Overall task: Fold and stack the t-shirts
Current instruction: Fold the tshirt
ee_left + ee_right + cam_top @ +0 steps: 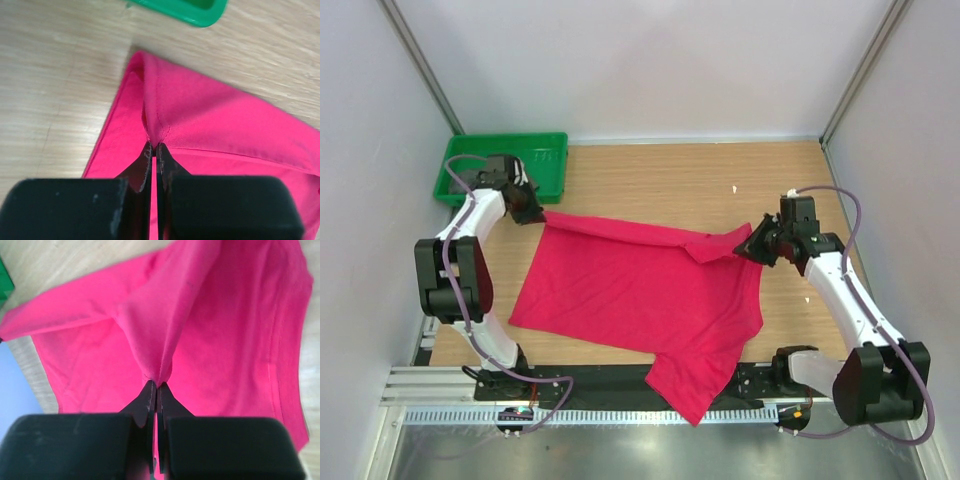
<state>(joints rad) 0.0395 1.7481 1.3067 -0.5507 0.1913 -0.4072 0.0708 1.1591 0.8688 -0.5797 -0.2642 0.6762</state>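
The shirt's edge is up in the air over only a narrow fold, and it would fall short if I let go now. My right gripper should bring the shirt's edge about 7 cm back toward my base and about 4 cm down first, then let go.
A crimson-red t-shirt (pixel 640 295) lies spread over the wooden table, one sleeve hanging over the near edge. My left gripper (pixel 532 212) is shut on the shirt's far left corner; in the left wrist view its fingertips pinch a hem fold of the red t-shirt (pixel 210 115) at the gripper (pixel 154 146). My right gripper (pixel 757 247) is shut on the shirt's far right edge, lifting a ridge of cloth. In the right wrist view the red t-shirt (pixel 220 330) hangs from the pinch of that gripper (pixel 156 383). A dark grey cloth shows in the green tray.
A green plastic tray (pixel 548 152) stands at the far left corner, just behind my left gripper, and its corner (pixel 192 11) shows in the left wrist view. Grey walls close in the table (pixel 700 185) on three sides. A small white scrap (pixel 734 190) lies far right.
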